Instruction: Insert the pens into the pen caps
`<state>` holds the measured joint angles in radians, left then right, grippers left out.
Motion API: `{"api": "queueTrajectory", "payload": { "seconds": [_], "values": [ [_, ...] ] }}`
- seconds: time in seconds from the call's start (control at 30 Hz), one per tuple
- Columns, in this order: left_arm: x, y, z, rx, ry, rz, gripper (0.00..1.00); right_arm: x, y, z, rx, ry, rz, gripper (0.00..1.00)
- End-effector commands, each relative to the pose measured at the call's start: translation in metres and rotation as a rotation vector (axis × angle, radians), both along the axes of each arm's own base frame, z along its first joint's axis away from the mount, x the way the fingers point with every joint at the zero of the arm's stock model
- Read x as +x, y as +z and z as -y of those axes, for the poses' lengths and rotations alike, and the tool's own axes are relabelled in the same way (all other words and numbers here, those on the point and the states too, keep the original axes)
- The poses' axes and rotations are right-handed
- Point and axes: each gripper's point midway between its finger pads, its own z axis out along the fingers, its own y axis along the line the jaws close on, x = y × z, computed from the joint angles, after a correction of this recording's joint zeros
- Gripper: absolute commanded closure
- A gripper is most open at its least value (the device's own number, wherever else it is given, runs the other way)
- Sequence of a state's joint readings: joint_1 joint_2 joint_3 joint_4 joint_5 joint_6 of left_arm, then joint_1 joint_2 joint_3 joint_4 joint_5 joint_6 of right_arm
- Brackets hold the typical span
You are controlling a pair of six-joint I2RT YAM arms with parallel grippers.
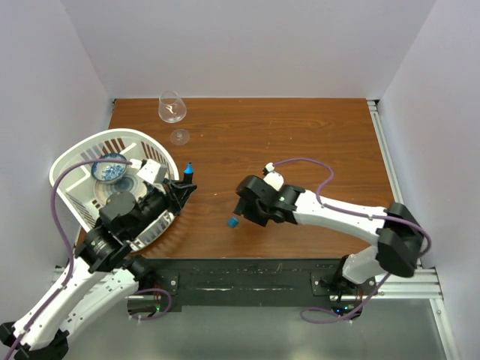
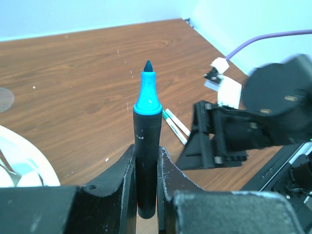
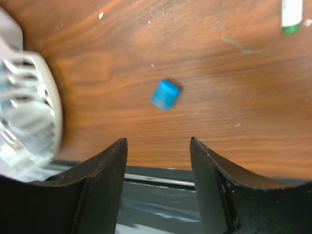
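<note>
The small blue cap should be grabbed across its round sides by my right gripper next. The cap's open end then stays free for the pen to go in.
My left gripper (image 1: 182, 187) is shut on a black pen with a blue tip (image 1: 188, 169), held upright beside the basket; in the left wrist view the pen (image 2: 147, 141) stands between the pads (image 2: 124, 170). A small blue cap (image 1: 233, 222) lies on the table, also in the right wrist view (image 3: 165, 94). My right gripper (image 1: 241, 212) is open and empty just above and behind that cap (image 3: 158, 141). Two slim white pens with green markings (image 2: 175, 126) lie beside the right gripper (image 2: 214, 141); one white, green-ended piece (image 3: 291, 14) shows at the frame's edge. No separate green caps are visible.
A white plastic basket (image 1: 75, 161) at the left holds a blue bowl (image 1: 111, 169) and a round dish; it also shows in the right wrist view (image 3: 34, 102). A wine glass (image 1: 172, 107) stands at the back. The table's near edge and a metal rail (image 1: 247, 274) run below the cap.
</note>
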<state>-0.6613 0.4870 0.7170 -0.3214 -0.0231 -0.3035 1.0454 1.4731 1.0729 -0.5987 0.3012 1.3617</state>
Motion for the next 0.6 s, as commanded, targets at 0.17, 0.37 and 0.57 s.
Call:
{"api": "queueTrajectory", "payload": {
  "seconds": [0.17, 0.37, 0.57],
  "values": [
    [0.000, 0.008, -0.013, 0.024, 0.039, 0.075, 1.00, 0.013, -0.024, -0.022, -0.111, -0.262, -0.173, 0.45],
    [-0.005, 0.011, -0.011, 0.017, 0.011, 0.093, 1.00, 0.013, -0.054, -0.028, -0.161, -0.320, -0.235, 0.45],
    [-0.006, 0.011, -0.009, 0.020, -0.004, 0.098, 1.00, 0.017, -0.067, -0.028, -0.183, -0.350, -0.231, 0.45]
  ]
}}
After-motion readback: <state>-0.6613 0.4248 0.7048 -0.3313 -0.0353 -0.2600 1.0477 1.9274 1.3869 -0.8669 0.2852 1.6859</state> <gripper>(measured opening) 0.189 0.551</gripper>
